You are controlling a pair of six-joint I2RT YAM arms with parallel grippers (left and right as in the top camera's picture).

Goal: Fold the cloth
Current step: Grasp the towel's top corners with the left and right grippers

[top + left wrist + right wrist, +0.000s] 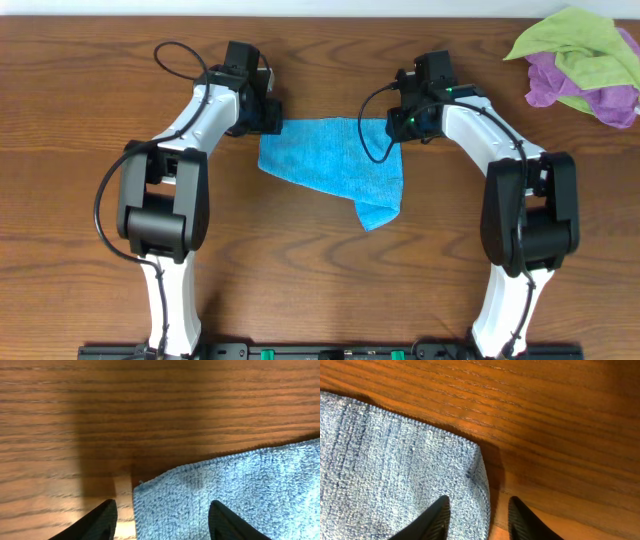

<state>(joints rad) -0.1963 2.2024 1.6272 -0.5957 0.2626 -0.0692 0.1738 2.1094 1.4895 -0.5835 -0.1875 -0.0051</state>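
I next need to pinch the blue cloth (335, 160) with my left gripper by its far corner (269, 133), opposite my right gripper's corner, to spread the cloth flat for folding.
A blue cloth (335, 160) lies on the wooden table, partly folded, with a corner trailing toward the front right. My left gripper (268, 118) is at the cloth's far left corner. In the left wrist view its fingers (162, 512) are open and straddle the cloth's corner (225, 490). My right gripper (400, 122) is at the far right corner. In the right wrist view its fingers (477, 512) are open, and the cloth's edge (395, 470) lies between them.
A heap of green and purple cloths (582, 62) lies at the table's far right corner. Both arms reach over the table from the near edge, one on each side of the cloth.
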